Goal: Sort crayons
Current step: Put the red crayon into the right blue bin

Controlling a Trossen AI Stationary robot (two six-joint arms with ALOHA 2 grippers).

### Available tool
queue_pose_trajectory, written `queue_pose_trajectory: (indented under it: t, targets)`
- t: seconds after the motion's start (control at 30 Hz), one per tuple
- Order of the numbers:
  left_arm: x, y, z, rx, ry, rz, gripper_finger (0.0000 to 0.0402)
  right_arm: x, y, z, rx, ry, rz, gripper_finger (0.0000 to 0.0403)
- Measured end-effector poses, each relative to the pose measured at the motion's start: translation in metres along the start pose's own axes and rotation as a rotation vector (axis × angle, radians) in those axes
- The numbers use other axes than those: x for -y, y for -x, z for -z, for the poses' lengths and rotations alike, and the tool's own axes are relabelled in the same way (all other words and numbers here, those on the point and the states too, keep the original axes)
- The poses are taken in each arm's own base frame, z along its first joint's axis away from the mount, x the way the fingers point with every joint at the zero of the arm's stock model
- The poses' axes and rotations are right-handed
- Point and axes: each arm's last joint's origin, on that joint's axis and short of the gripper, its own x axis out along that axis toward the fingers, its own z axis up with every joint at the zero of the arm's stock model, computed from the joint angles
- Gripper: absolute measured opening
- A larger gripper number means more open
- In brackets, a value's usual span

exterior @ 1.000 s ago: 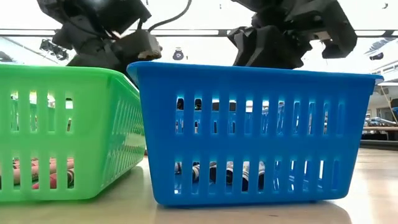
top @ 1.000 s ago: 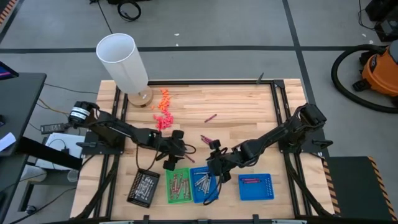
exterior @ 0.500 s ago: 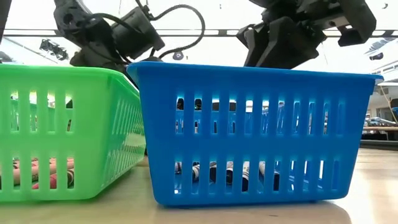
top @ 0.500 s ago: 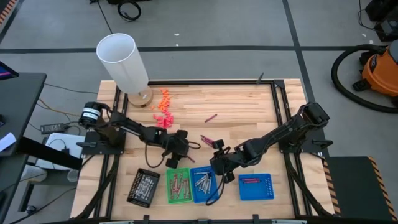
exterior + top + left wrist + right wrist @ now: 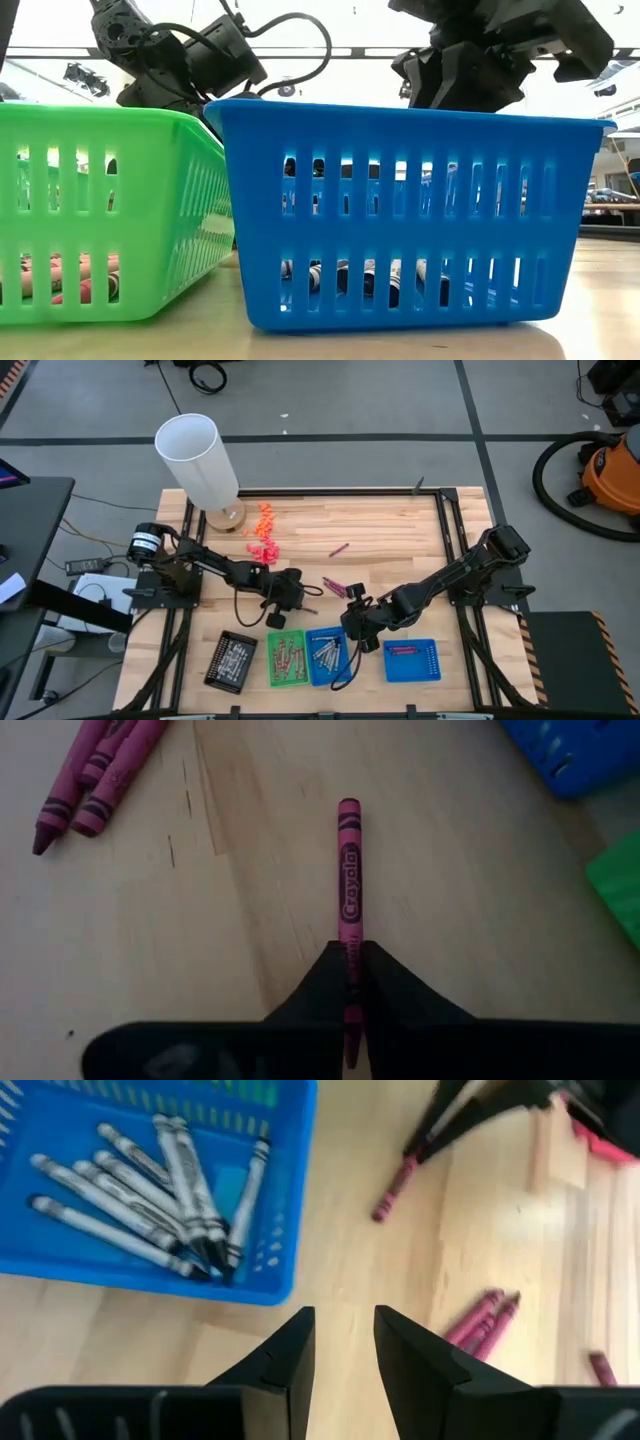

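Note:
The loose magenta crayon's wrapped body (image 5: 340, 549) should be grabbed next by my right gripper, so the crayon can be sorted into the blue tray of magenta crayons.
My left gripper (image 5: 350, 945) (image 5: 298, 603) is low over the bare wood just beyond the green tray (image 5: 286, 658), shut on a magenta crayon (image 5: 348, 870). My right gripper (image 5: 345, 1325) (image 5: 352, 632) hovers open and empty beyond the far edge of the blue tray (image 5: 325, 657), which holds several silver-grey crayons (image 5: 150, 1180). A few loose magenta crayons (image 5: 482, 1320) (image 5: 95, 770) lie flat on the wood close by. Another one (image 5: 338, 548) lies farther back. A second blue tray (image 5: 411, 660) holds magenta crayons. My left gripper pinches one end of the magenta crayon (image 5: 348, 948) between its two fingertips. The crayon lies along the fingers and sticks out past them. The right wrist view shows it slanting down from the fingers (image 5: 440, 1125) toward the wood. Whether its free end (image 5: 380, 1210) touches the table, I cannot tell.
A black tray (image 5: 230, 660) sits left of the green one. A tall white cylinder (image 5: 197, 460) stands at the far left corner, with chunky orange and pink bits (image 5: 262, 535) beside it. In the low view the green tray (image 5: 100, 210) and blue tray (image 5: 400, 210) fill the foreground.
My left gripper has come down almost straight and closed on the crayon, ending on the wood by the loose crayons. My right gripper has shifted slightly toward the table's right edge.

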Motion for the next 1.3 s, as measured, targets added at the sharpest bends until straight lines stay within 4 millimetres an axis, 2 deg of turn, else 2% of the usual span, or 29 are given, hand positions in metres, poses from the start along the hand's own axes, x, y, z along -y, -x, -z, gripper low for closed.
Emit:
queue_pose_trajectory:
  t: [0.23,0.47,0.63,0.8,1.0,1.3]
  targets:
    - [0.001,0.011,-0.003,0.015,0.003,-0.025,0.0013,0.001,0.000,0.005,-0.054,-0.047,0.017,0.0115]
    - [0.001,0.030,-0.018,0.127,0.006,-0.052,0.0013,0.003,0.000,0.004,-0.037,-0.059,0.075,0.0115]
    - [0.000,0.033,-0.022,0.169,0.042,-0.055,0.0013,0.005,0.000,0.002,-0.012,-0.065,0.137,0.0115]
    - [0.007,0.033,-0.026,0.191,0.037,-0.039,0.0013,0.005,0.001,0.007,-0.063,-0.058,0.140,0.0115]
    - [0.010,0.034,-0.033,0.257,0.046,-0.053,0.0013,0.007,0.004,-0.008,0.080,-0.090,0.133,0.0115]
    - [0.009,0.038,-0.044,0.375,0.116,-0.066,0.0013,0.018,0.002,-0.020,0.194,-0.087,0.188,0.0116]
